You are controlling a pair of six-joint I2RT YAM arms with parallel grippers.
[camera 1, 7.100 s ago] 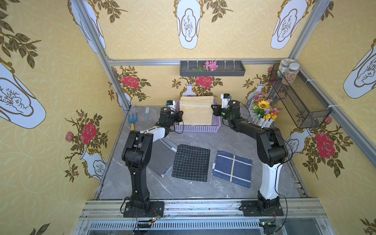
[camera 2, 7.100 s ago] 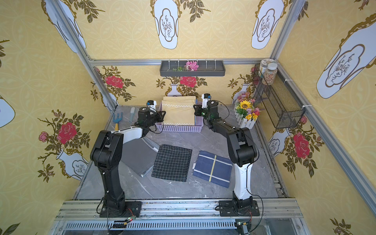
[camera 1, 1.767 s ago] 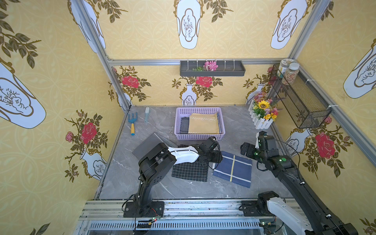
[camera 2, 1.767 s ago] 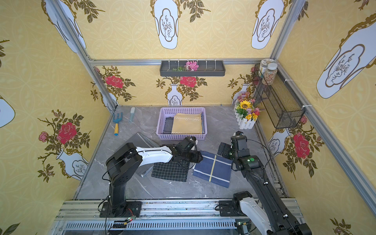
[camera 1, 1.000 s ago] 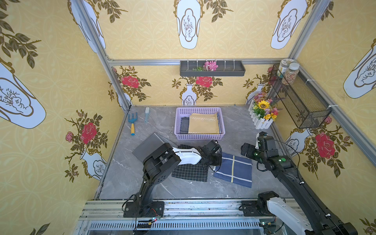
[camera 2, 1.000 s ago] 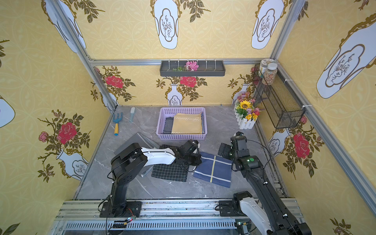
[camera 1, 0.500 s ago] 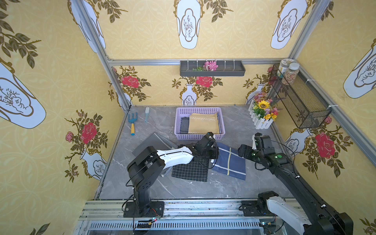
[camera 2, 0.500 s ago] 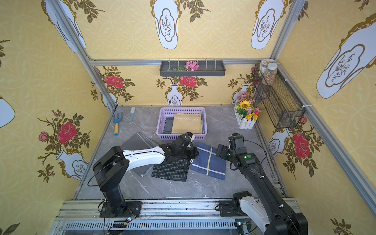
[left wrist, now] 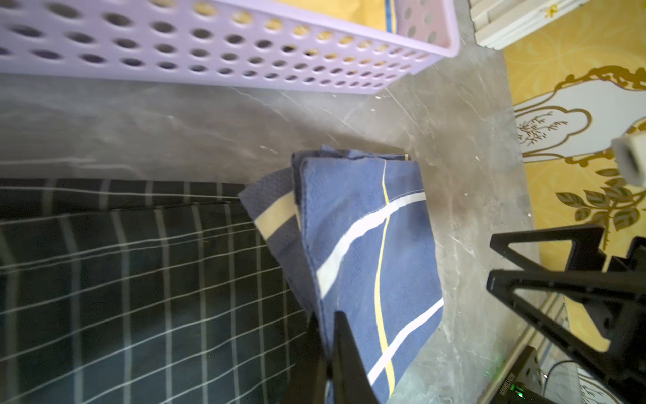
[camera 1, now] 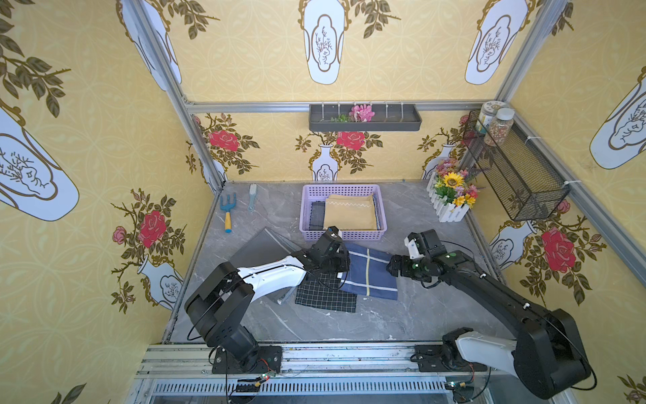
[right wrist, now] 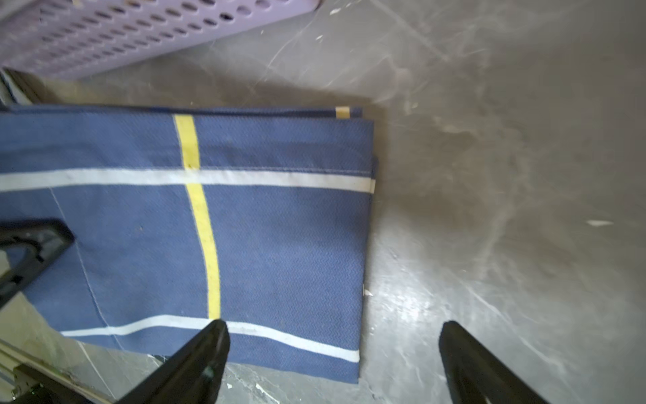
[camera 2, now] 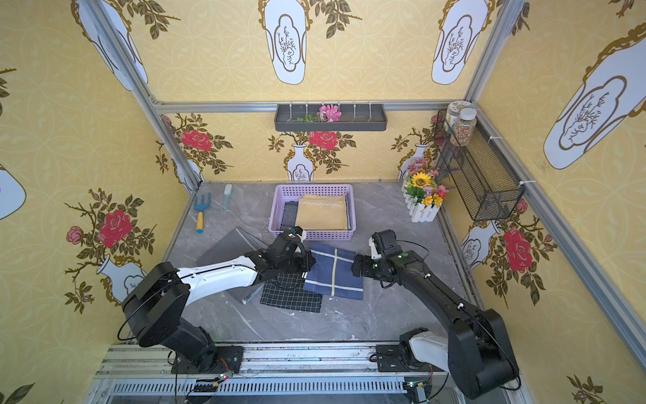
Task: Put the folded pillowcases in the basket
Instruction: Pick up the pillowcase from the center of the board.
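The folded pillowcase (camera 1: 370, 271) has to go flat into the basket. My right gripper should grip it next by its edge opposite my left gripper and carry it there.
The folded pillowcase (camera 1: 370, 271) (camera 2: 334, 273) is blue with white and yellow stripes. It lies on the grey table just in front of the lilac basket (camera 1: 344, 236) (camera 2: 311, 236) (left wrist: 244, 63). My left gripper (camera 1: 344, 266) (camera 2: 309, 262) (left wrist: 330, 349) is shut on the pillowcase's left edge (left wrist: 370, 245), which overlaps a black checked cloth. My right gripper (camera 1: 391, 267) (camera 2: 354, 266) (right wrist: 334, 330) stands open low at the pillowcase's right edge (right wrist: 244, 227), one finger over the cloth, the other over bare table.
The basket holds a folded yellow cloth (camera 1: 349, 217) and a dark one (camera 1: 316, 217). A black checked cloth (camera 1: 325, 292) and a grey cloth (camera 1: 258, 246) lie left of the pillowcase. A flower box (camera 1: 451, 196) stands at the back right; a garden fork (camera 1: 228, 210) and a brush (camera 1: 252, 196) lie at the back left.
My left gripper has pulled the blue pillowcase left and back toward the basket. My right gripper has come down and in to the pillowcase's right edge.
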